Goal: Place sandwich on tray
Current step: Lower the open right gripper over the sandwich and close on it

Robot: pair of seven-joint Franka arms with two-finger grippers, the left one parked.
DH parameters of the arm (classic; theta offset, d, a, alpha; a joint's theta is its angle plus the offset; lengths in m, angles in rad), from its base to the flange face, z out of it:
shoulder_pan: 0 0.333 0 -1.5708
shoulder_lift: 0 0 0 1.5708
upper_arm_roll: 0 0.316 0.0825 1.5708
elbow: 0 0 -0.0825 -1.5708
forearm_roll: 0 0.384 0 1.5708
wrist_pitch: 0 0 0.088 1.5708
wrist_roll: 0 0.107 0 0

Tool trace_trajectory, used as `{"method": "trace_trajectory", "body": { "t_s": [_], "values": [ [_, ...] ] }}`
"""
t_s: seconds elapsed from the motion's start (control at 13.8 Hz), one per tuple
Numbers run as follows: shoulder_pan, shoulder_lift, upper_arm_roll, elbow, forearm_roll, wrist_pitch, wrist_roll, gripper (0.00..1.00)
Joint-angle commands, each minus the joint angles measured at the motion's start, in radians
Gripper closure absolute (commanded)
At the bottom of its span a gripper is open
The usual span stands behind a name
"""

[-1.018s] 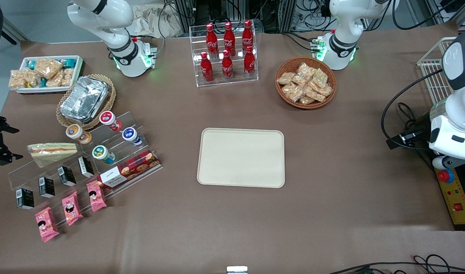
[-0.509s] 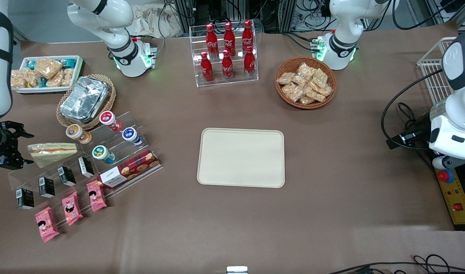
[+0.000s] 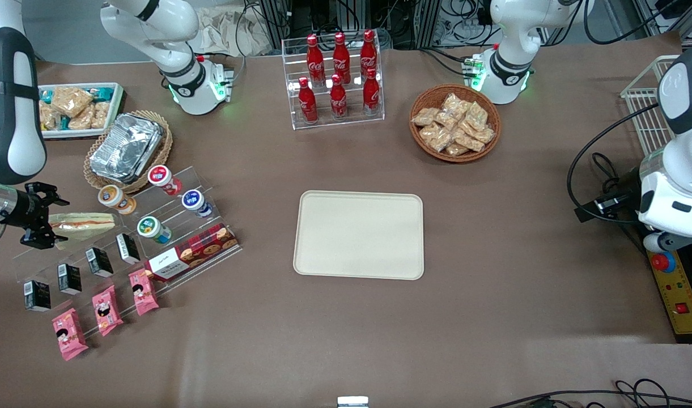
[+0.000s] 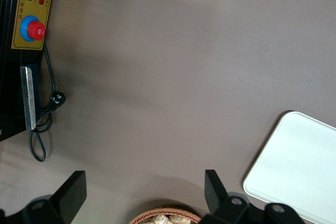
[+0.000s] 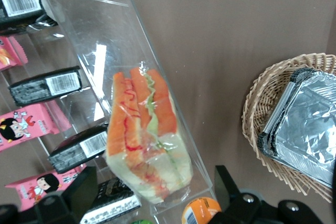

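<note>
To the tray next: I should grab the wrapped sandwich with my right gripper by its pale bread end (image 5: 156, 181).
The sandwich (image 3: 82, 224), a wedge in clear wrap with red and green filling, lies on the top step of a clear acrylic display stand (image 3: 124, 238) toward the working arm's end of the table. It shows close up in the right wrist view (image 5: 146, 140). My right gripper (image 3: 46, 222) is open above the sandwich, not closed on it. The cream-beige tray (image 3: 359, 234) lies flat at the table's middle, with nothing on it; its corner shows in the left wrist view (image 4: 299, 166).
The stand also holds small black cartons (image 3: 99, 262), round cups (image 3: 153, 229), a red cookie box (image 3: 192, 252) and pink packets (image 3: 105, 309). A wicker basket with foil trays (image 3: 127, 148) and a white bin of snacks (image 3: 76, 107) stand nearby. A cola rack (image 3: 337, 79) and a snack basket (image 3: 454, 123) stand farther back.
My right gripper has moved in from the table's edge toward the sandwich and is still above it. The sandwich and tray have not moved.
</note>
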Motion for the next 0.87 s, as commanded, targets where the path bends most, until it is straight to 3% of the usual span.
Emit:
{"method": "trace_trajectory", "body": {
  "t_s": [0.0, 0.29, 0.44, 0.51, 0.58, 0.65, 0.8],
  "values": [
    [0.001, -0.036, 0.004, -0.067, -0.024, 0.072, 0.013, 0.01],
    [-0.004, -0.031, 0.004, -0.109, -0.038, 0.152, 0.011, 0.03],
    [-0.005, -0.033, 0.004, -0.133, -0.041, 0.187, 0.008, 0.12],
    [-0.005, -0.034, 0.004, -0.147, -0.044, 0.206, 0.001, 0.26],
    [-0.005, -0.036, 0.004, -0.152, -0.044, 0.213, 0.001, 0.51],
    [-0.005, -0.036, 0.004, -0.152, -0.044, 0.214, 0.001, 0.62],
    [-0.005, -0.044, 0.004, -0.15, -0.046, 0.212, -0.006, 0.62]
  ]
}}
